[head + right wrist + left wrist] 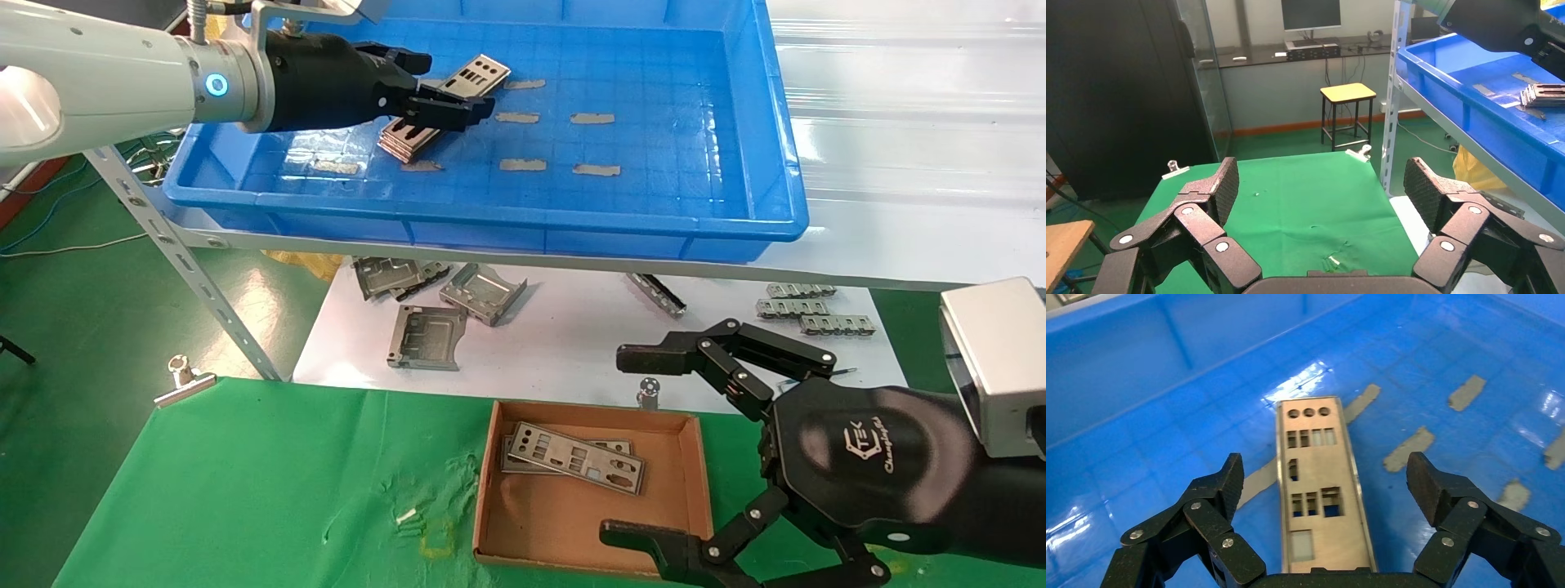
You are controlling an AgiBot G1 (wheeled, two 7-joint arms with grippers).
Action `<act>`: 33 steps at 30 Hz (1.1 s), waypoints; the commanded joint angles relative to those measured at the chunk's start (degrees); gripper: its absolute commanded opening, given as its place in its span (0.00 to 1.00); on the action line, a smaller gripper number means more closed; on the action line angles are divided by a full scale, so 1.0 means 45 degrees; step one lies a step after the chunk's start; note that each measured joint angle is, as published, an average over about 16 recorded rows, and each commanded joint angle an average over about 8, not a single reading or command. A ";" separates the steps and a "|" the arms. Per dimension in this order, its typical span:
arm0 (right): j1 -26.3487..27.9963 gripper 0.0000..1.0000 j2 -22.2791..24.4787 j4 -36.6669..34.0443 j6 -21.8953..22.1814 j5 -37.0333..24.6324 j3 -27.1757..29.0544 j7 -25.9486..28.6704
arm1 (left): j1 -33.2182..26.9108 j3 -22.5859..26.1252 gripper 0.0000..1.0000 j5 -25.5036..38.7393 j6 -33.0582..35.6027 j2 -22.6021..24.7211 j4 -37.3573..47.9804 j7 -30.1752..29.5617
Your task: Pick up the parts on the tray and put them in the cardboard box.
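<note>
My left gripper should next grab both long edges of the plate near its middle [1357, 491], because the silver-grey plate [1317, 471] is long and narrow.
A stack of silver-grey plates [406, 140] lies at the near left of the blue tray [490, 220]. Its plates are stacked neatly. My left gripper [448, 96] is open low over the stack. In the left wrist view the top plate [1321, 490] lies lengthwise between my spread fingers [1223, 484], which do not touch it. The cardboard box [564, 514] sits on the green cloth with plates [576, 459] inside. My right gripper [625, 447] is open and empty by the box's right side. The right wrist view shows its fingers [1223, 190] spread over green cloth.
Grey tape strips [592, 118] dot the tray floor. Boxy folded brackets [425, 335] and narrow metal strips [805, 306] lie on a white sheet below the tray shelf. A slanted shelf post [188, 269] and a binder clip [184, 380] are at the left.
</note>
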 commanded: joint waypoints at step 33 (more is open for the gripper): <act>0.0001 1.00 0.0002 0.0000 0.0002 0.0003 -0.0005 -0.0002 | -0.0014 0.0248 0.00 -0.0132 -0.0167 -0.0002 -0.0351 0.0101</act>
